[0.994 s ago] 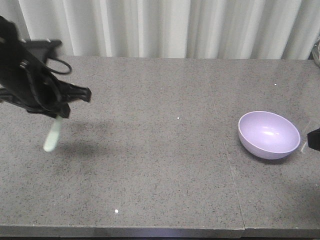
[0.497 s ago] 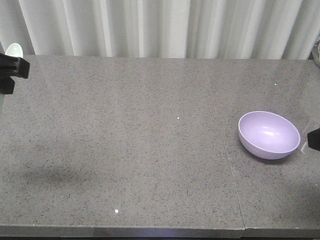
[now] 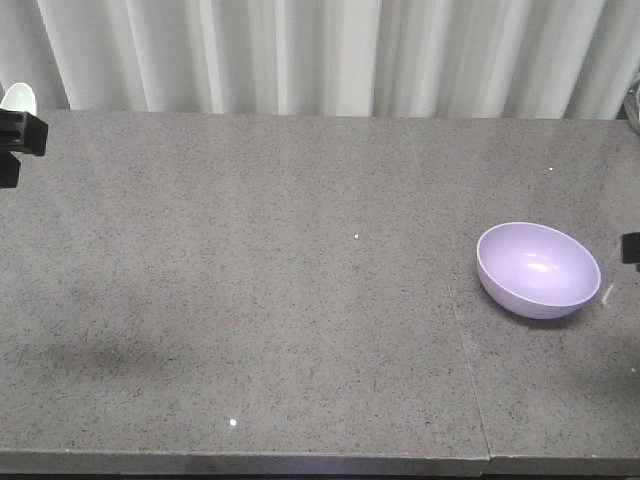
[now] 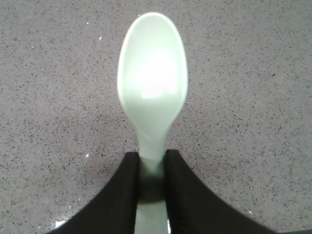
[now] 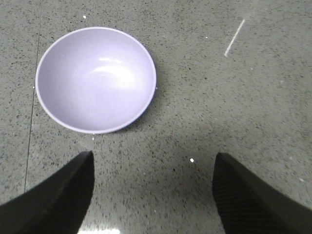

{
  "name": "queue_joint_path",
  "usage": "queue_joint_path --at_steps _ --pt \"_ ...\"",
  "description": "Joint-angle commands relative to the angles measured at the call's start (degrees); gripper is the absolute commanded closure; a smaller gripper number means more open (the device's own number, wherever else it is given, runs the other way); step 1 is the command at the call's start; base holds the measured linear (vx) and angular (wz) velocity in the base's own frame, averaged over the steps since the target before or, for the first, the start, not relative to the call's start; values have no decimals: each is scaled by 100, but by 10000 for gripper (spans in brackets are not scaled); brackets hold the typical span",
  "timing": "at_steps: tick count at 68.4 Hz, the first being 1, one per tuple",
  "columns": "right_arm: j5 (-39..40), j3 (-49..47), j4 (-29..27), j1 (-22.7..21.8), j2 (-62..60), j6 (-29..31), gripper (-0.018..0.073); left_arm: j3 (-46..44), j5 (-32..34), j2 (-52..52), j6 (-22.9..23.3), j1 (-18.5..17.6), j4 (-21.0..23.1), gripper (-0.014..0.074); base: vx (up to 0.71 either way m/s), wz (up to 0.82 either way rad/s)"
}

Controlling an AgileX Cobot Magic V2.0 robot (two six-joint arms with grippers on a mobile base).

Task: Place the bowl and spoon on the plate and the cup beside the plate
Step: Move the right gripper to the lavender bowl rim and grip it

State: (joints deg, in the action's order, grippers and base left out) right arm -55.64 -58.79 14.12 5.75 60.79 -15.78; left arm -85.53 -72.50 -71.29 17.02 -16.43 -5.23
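Observation:
My right gripper takes hold of the lilac bowl by its rim (image 3: 597, 272) next, to carry it over to the plate.
The lilac bowl (image 3: 539, 269) stands upright on the grey table at the right; the right wrist view shows the bowl (image 5: 96, 79) empty. My right gripper (image 5: 152, 158) hangs open above the table just short of it, only a dark tip at the right edge of the front view. My left gripper (image 4: 152, 157) is shut on the handle of the mint-green spoon (image 4: 152, 90), held above the table. In the front view the spoon (image 3: 18, 98) pokes up at the far left edge over the black gripper (image 3: 14, 135). The plate and cup are out of view.
The grey speckled table (image 3: 300, 280) has a seam (image 3: 462, 330) running front to back left of the bowl. White curtains (image 3: 320, 55) hang behind the far edge. A pale scratch (image 5: 235, 37) marks the surface near the bowl.
My left gripper has lifted the spoon and swung it up and off to the far left edge. The right gripper's tip has drawn back slightly to the right. The bowl has not moved.

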Motion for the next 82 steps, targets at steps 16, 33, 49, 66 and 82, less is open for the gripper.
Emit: queue_joint_path --at_steps 16,33,49,66,82 --pt "1313 -181 -232 -906 1169 222 53 -139 88 140 45 -34 -39 603 0 0" --pt "2122 -181 -1579 -1286 1861 1435 53 -139 86 140 45 -34 -34 603 0 0" --pt "2685 -181 -1781 -1286 2542 1635 53 -139 86 140 45 -34 -34 603 0 0" --pt "2955 -181 -1781 -1286 3125 1642 54 -139 86 140 45 -34 -34 603 0 0" --pt "2941 -181 -1781 -1286 3348 1622 321 -139 86 140 45 -34 -34 603 0 0"
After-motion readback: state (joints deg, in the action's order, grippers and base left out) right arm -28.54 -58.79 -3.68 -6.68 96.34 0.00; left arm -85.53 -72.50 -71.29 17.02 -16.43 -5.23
